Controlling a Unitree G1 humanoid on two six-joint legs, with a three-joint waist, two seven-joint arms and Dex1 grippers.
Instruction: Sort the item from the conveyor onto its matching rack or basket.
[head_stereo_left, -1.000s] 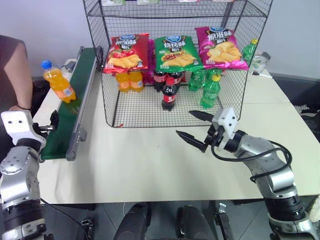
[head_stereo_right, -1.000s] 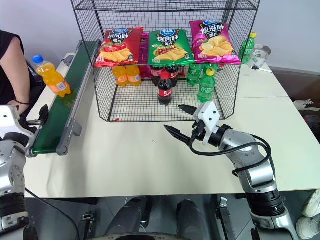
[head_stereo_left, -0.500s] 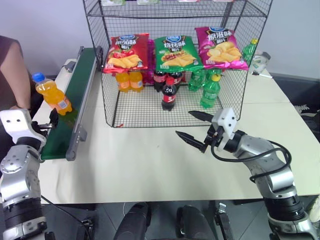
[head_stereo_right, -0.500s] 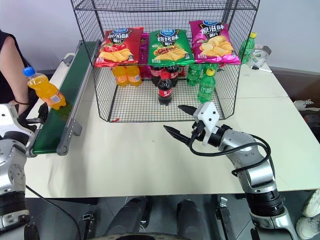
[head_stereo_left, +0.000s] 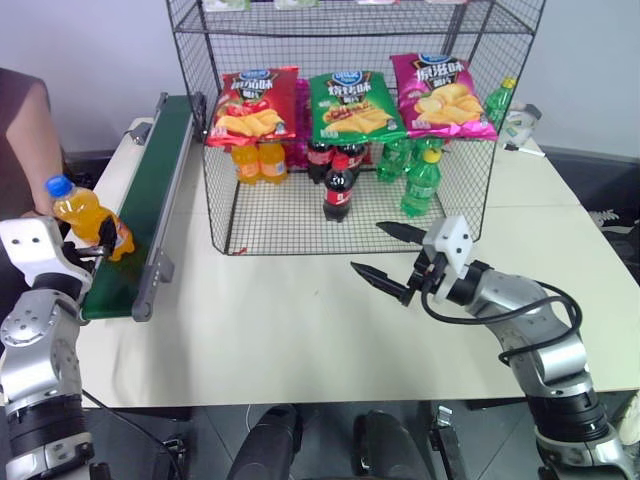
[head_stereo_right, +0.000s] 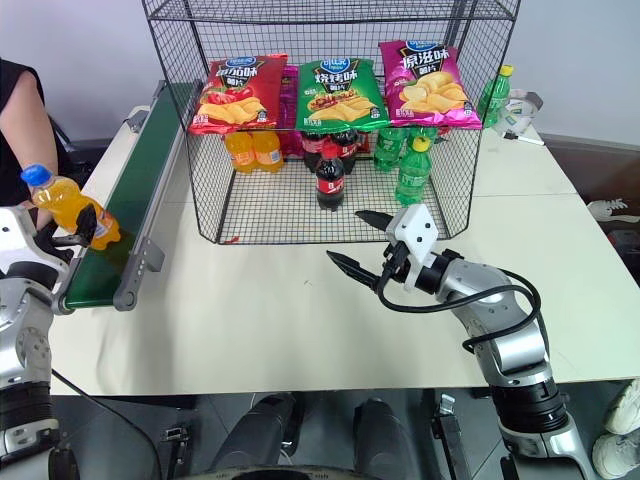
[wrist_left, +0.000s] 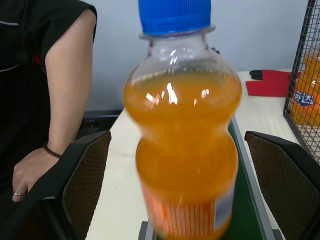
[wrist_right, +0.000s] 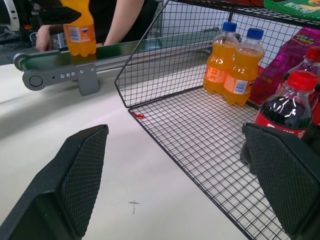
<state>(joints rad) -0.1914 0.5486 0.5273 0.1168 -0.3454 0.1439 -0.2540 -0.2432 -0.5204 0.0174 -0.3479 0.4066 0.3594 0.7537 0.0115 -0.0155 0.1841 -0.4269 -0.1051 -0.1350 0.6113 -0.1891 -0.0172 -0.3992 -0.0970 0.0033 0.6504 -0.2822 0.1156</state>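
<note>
My fingers are on both sides of the orange bottle's lower body, so my left gripper should close on the bottle's lower body.
The item, an orange soda bottle (head_stereo_left: 85, 215) with a blue cap, stands upright near the close end of the conveyor (head_stereo_left: 150, 170), a dark green belt. My left gripper (head_stereo_left: 100, 238) is open around it. In the left wrist view the bottle (wrist_left: 182, 150) stands between the two fingers (wrist_left: 85, 175), with a small gap on each side. My right gripper (head_stereo_left: 368, 247) hangs open over the white table, just in front of the black wire rack (head_stereo_left: 470, 190). Nothing is between its fingers (wrist_right: 80, 175).
The rack floor holds two orange soda bottles (head_stereo_left: 258, 160), cola bottles (head_stereo_left: 338, 185) and green bottles (head_stereo_left: 420, 180). Chip bags (head_stereo_left: 350, 105) lie on the shelf above them. A person's arm (head_stereo_left: 25, 130) and hand (wrist_left: 30, 170) are beside the belt on the left.
The orange soda bottle has ridden down the belt toward its near end and now stands between my left gripper's fingers. Neither arm has moved.
</note>
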